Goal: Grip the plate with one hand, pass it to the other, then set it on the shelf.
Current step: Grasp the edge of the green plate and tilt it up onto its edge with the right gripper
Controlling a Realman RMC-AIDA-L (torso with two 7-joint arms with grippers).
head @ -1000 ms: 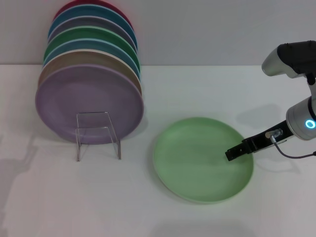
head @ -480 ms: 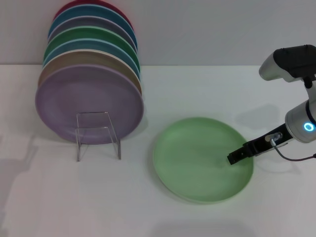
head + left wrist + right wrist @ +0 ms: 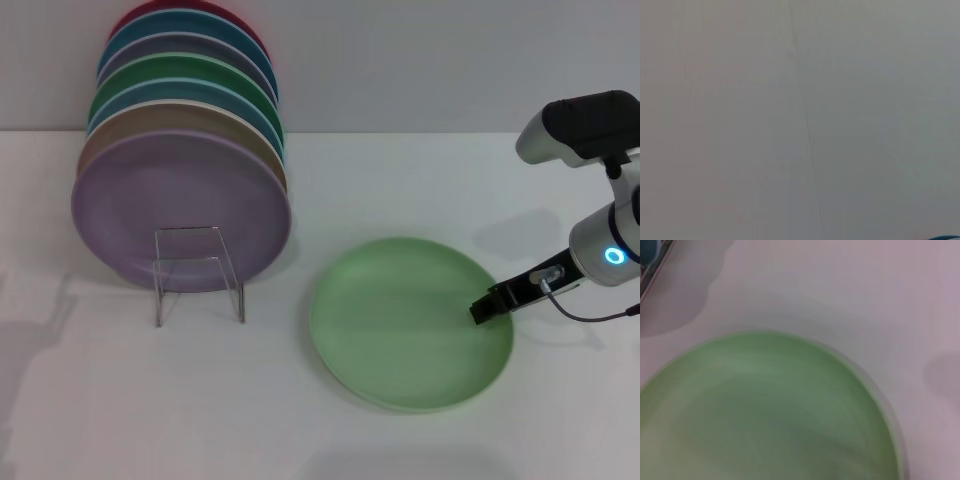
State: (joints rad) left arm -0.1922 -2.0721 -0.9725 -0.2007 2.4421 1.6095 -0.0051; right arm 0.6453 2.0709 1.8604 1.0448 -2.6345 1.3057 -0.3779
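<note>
My right gripper should close on the plate (image 3: 458,320) now: its fingers reach over the plate's right rim (image 3: 511,328), and their tips are a short way inside the edge.
The pale mint-green plate (image 3: 410,322) lies flat on the white table, right of centre in the head view. It also fills the lower part of the right wrist view as the plate (image 3: 765,415). My right gripper (image 3: 484,309), slim and black on the arm with the cyan ring, reaches in from the right. Its tip is over the plate's right rim. The wire rack (image 3: 198,272) stands on the table to the plate's left. My left gripper is out of view; its wrist camera shows only a plain grey surface.
A row of several coloured plates (image 3: 182,150) stands on edge behind the wire rack, a lavender one (image 3: 180,205) in front. Bare white table (image 3: 300,420) lies around and in front of the green plate.
My right gripper has drawn back a little to the right, from further in over the plate to its right rim. The plate has not moved.
</note>
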